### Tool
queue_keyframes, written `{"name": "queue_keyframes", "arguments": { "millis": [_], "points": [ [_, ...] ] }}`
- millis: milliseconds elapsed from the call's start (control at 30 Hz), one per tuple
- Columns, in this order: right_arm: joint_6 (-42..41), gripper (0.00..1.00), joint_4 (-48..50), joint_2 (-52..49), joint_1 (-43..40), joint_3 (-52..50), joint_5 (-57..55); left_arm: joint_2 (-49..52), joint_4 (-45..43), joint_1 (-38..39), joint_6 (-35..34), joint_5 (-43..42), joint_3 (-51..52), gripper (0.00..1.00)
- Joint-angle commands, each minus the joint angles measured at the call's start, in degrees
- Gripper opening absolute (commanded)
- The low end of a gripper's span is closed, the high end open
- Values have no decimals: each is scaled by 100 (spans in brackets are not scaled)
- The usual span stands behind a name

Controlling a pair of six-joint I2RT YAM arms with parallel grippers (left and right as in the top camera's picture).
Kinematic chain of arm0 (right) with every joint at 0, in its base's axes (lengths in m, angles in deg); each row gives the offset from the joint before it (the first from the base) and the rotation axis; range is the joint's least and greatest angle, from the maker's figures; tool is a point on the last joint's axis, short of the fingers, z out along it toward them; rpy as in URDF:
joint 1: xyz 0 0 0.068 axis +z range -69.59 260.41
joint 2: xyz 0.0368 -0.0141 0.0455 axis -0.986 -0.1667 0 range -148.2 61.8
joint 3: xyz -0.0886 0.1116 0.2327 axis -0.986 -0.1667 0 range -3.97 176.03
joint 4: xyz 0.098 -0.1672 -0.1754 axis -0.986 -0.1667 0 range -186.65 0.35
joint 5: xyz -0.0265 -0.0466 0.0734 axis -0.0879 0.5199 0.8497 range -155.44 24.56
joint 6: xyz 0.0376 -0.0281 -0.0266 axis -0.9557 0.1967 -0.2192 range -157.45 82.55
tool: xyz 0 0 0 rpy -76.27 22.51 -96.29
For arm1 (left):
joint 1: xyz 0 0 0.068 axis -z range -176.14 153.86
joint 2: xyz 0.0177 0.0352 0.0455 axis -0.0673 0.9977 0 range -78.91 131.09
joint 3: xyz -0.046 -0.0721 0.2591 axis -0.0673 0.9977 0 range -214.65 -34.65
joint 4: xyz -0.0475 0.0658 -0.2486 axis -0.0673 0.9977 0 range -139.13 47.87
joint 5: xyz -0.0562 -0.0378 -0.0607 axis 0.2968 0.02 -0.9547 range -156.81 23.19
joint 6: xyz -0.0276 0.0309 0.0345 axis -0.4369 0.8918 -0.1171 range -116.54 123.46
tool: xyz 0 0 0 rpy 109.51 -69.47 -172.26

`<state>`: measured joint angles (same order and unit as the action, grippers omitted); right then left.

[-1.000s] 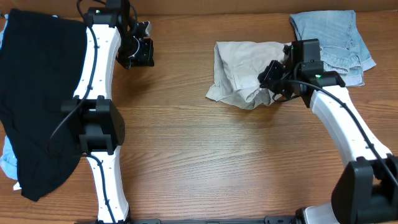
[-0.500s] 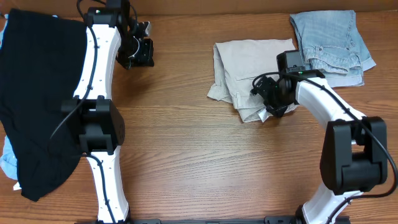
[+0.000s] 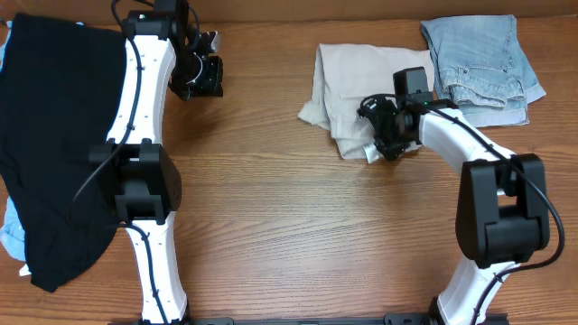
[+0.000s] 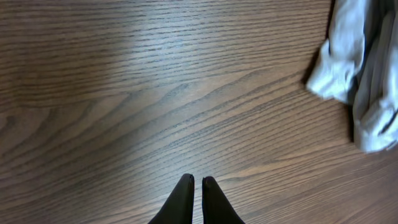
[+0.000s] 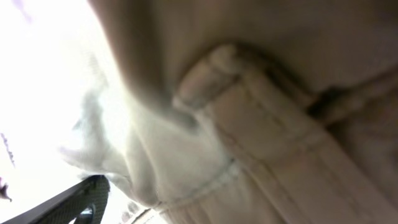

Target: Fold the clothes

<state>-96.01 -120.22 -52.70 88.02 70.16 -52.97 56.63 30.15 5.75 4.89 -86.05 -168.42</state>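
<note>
Next, my right gripper grabs the beige khaki shorts [image 3: 348,86] by the bunched near corner at the seam [image 3: 381,142], to straighten that corner for folding.
The beige khaki shorts [image 3: 348,86] lie folded at the back centre of the table, with a bunched corner at their near right. My right gripper [image 3: 383,135] sits low at that corner, pressed against the cloth. In the right wrist view the khaki fabric [image 5: 261,118] and a seam fill the frame. One finger [image 5: 78,200] shows far to the left and the jaws stand open, gripping nothing. My left gripper [image 4: 198,182] is shut and empty above bare wood, near the back left [image 3: 200,77]. A black garment [image 3: 54,135] covers the left side. Light-blue denim shorts [image 3: 479,54] lie back right.
A pale fabric edge [image 4: 364,74] shows at the right of the left wrist view. A bit of light-blue cloth [image 3: 11,236] pokes out under the black garment at the left edge. The wooden table [image 3: 298,235] is bare across the front and middle.
The right gripper lowered the bunched khaki corner and opened. The shorts now lie more spread out and farther back. The left arm has not moved.
</note>
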Motion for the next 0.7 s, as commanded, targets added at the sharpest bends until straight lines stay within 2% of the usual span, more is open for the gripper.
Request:
{"name": "queue_keyframes", "arguments": {
  "millis": [0,133,233,367,433,533,667],
  "points": [
    [-321,74,433,-717,155,-179,-748,-66,37,52,-17,17,-96,8],
    [-299,29,579,-719,129,-179,-1368,-66,109,61,-15,48,-96,8],
    [-20,11,695,-719,28,-179,-1604,-66,103,68,-15,66,-96,8],
    [603,4,955,-719,-109,-179,-1591,-66,107,68,-17,63,-96,7],
    [1080,4,1121,-719,-153,-177,-1421,-66,105,70,-15,63,-96,7],
    [1838,4,1300,-688,-236,-164,-693,-66,105,72,-15,66,-96,7],
    [2271,4,1338,-435,-380,-162,249,-66,103,72,-15,63,-96,7]
  ]
}}
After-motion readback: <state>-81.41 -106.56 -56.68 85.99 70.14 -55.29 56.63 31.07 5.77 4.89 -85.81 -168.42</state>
